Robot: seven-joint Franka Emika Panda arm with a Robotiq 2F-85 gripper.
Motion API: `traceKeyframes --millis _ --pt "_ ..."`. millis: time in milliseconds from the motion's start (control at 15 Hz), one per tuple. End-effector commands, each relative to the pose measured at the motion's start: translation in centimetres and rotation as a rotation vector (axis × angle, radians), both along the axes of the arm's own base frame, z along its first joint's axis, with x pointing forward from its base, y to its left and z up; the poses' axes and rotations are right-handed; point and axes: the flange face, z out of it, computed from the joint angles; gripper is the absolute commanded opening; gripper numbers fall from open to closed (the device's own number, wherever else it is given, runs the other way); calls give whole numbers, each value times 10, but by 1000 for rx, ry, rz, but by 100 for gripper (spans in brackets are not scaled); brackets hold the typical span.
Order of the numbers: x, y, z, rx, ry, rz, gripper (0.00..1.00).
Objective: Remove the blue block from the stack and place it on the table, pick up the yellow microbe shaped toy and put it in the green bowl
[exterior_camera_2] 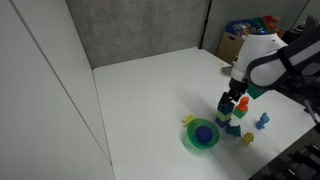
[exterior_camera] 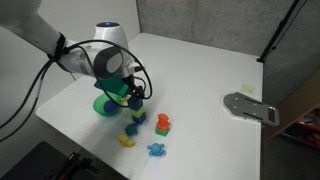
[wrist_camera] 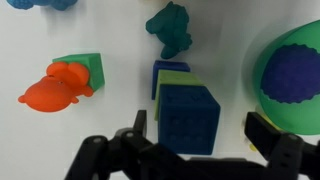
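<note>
I should lower my gripper before I close it on the dark blue block [exterior_camera: 135, 103] [wrist_camera: 188, 115]. The block is between both fingers, but the block's body shows below them in an exterior view.
The stack stands mid-table with the dark blue block [wrist_camera: 188, 115] on top of a green cube [wrist_camera: 172, 80]; it also shows in an exterior view [exterior_camera_2: 228, 118]. My gripper [wrist_camera: 200, 135] is open, one finger on either side of the blue block, not closed on it; it shows in both exterior views [exterior_camera: 133, 100] [exterior_camera_2: 233, 104]. The green bowl [wrist_camera: 264, 60] with its bluish centre sits beside the stack [exterior_camera: 103, 104] [exterior_camera_2: 203, 135]. A small yellow knobbly toy [exterior_camera: 127, 140] [exterior_camera_2: 247, 139] lies on the white table [exterior_camera: 200, 70]. A second yellow toy [exterior_camera_2: 187, 120] sits by the bowl's rim.
An orange toy on a green cube [wrist_camera: 60, 88] stands next to the stack, seen as an orange-red tower [exterior_camera: 163, 123]. A teal toy [wrist_camera: 170, 28] and a light-blue spiky toy [exterior_camera: 156, 149] lie nearby. A grey metal plate [exterior_camera: 250, 106] lies near the table edge.
</note>
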Motion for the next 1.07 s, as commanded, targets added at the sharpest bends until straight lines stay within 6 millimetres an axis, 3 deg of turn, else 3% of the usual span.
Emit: traceKeyframes --millis 0,200,267,333,467,667,1000 --pt "10 -1 -16 -52 -8 -11 100" --pt "15 -1 -25 -73 3 -18 100" --pt "17 0 -27 -76 6 -21 75" --pt "18 0 -28 -79 10 -20 73" --pt "21 1 -26 -82 14 -25 56" --pt "24 -4 -6 -72 22 -34 34" --pt "35 -10 49 -82 44 -54 28"
